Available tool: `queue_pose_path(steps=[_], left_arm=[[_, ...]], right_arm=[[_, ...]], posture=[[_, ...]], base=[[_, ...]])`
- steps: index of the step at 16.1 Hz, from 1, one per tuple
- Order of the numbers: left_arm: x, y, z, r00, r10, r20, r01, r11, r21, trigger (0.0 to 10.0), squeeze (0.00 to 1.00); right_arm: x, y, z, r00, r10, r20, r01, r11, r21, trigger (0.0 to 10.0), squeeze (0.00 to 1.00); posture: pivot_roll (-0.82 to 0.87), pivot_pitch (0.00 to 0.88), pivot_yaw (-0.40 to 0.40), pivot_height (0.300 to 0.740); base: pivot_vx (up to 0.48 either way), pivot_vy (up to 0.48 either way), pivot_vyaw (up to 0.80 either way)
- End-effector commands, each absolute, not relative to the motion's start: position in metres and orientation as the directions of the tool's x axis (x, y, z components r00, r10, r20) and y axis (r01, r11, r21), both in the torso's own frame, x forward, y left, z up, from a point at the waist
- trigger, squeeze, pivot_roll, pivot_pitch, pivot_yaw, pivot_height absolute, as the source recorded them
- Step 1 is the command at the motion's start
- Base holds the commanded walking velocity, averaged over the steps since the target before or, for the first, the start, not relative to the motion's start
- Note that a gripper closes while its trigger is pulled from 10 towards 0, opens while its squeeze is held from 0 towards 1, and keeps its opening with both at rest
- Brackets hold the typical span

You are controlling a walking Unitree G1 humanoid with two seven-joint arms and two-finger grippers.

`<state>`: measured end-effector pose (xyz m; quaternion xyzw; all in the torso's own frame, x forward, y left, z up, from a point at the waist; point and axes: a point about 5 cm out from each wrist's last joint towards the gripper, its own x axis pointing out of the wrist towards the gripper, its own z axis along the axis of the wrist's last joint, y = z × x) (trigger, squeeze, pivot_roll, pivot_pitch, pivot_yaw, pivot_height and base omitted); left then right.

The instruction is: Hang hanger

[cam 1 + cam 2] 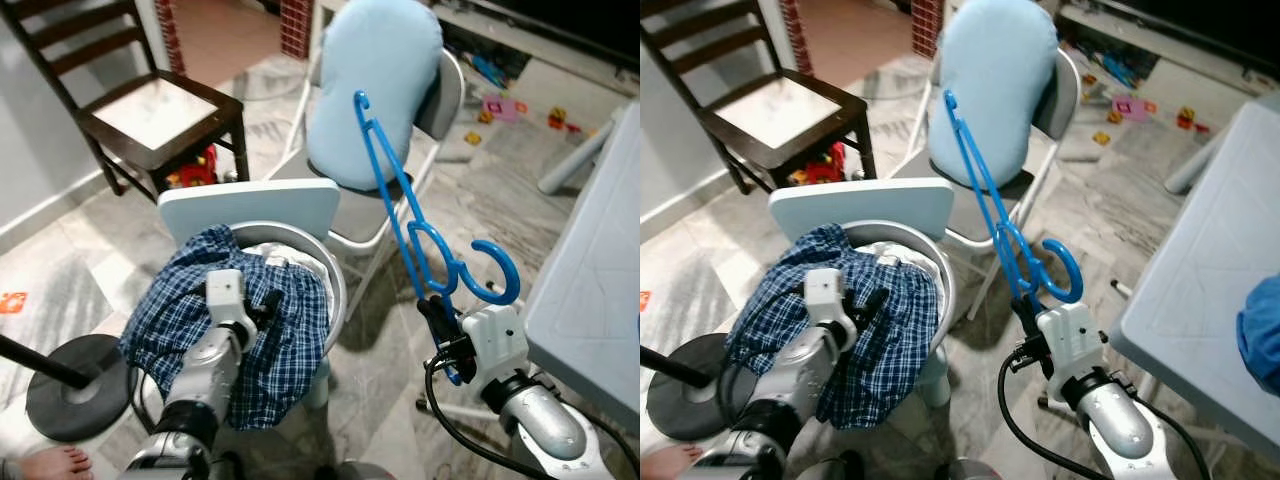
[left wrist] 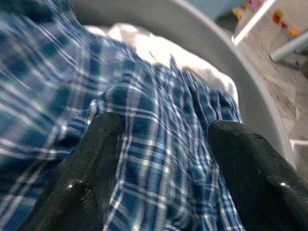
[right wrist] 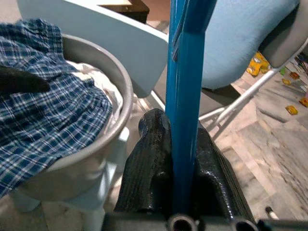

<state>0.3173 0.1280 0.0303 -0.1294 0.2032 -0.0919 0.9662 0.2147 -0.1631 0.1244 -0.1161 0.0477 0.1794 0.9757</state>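
My left gripper pinches the plaid shirt by its raised fold (image 1: 270,292) next. The rest of the cloth (image 1: 262,385) drapes slack over the basin.
A blue plastic hanger (image 1: 405,210) stands upright in my right gripper (image 1: 436,308), which is shut on its lower bar (image 3: 183,120); its hook (image 1: 495,268) curls beside the wrist. A blue-and-white plaid shirt (image 1: 200,320) drapes over a grey round basin (image 1: 325,270) that sits on a light blue stool. My left gripper (image 1: 268,303) lies on the shirt, its black fingers (image 2: 96,168) open with a fold of plaid cloth (image 2: 159,159) between them. White cloth (image 2: 144,45) shows deeper in the basin.
A folding chair with a light blue cushion (image 1: 375,80) stands behind the basin. A dark wooden chair (image 1: 150,110) is at the back left. A pale table (image 1: 590,270) runs along the right. A black round stand base (image 1: 75,385) sits at the lower left, bare toes (image 1: 50,462) beside it.
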Motion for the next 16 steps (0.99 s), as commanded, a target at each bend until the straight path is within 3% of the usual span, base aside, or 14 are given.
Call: queue_pose_path(steps=[1, 6, 12, 16], left_arm=[[0.307, 0.125, 0.014, 0.863, -0.243, -0.443, 0.121, 0.951, -0.286, 0.0, 0.0], [0.288, 0.135, -0.007, 0.845, -0.189, -0.499, 0.059, 0.963, -0.265, 0.0, 0.0], [0.256, 0.137, -0.012, 0.887, -0.096, -0.451, 0.005, 0.98, -0.199, 0.0, 0.0], [0.244, 0.117, 0.001, 0.881, -0.17, -0.441, 0.08, 0.973, -0.215, 0.0, 0.0]], right_arm=[[0.213, -0.166, 0.13, 0.937, 0.324, -0.127, -0.346, 0.91, -0.23, 10.0, 0.0], [0.22, -0.16, 0.131, 0.934, 0.332, -0.133, -0.355, 0.906, -0.231, 10.0, 0.0], [0.226, -0.154, 0.129, 0.932, 0.339, -0.129, -0.36, 0.908, -0.216, 10.0, 0.0], [0.231, -0.151, 0.128, 0.928, 0.352, -0.124, -0.371, 0.904, -0.211, 10.0, 0.0]], posture=[[-0.32, 0.239, -0.126, 0.74], [-0.27, 0.237, -0.117, 0.74], [-0.22, 0.238, -0.102, 0.74], [-0.2, 0.235, -0.105, 0.74]], base=[[0.0, 0.0, 0.0], [0.0, 0.0, 0.0], [0.0, 0.0, 0.0], [0.0, 0.0, 0.0]])
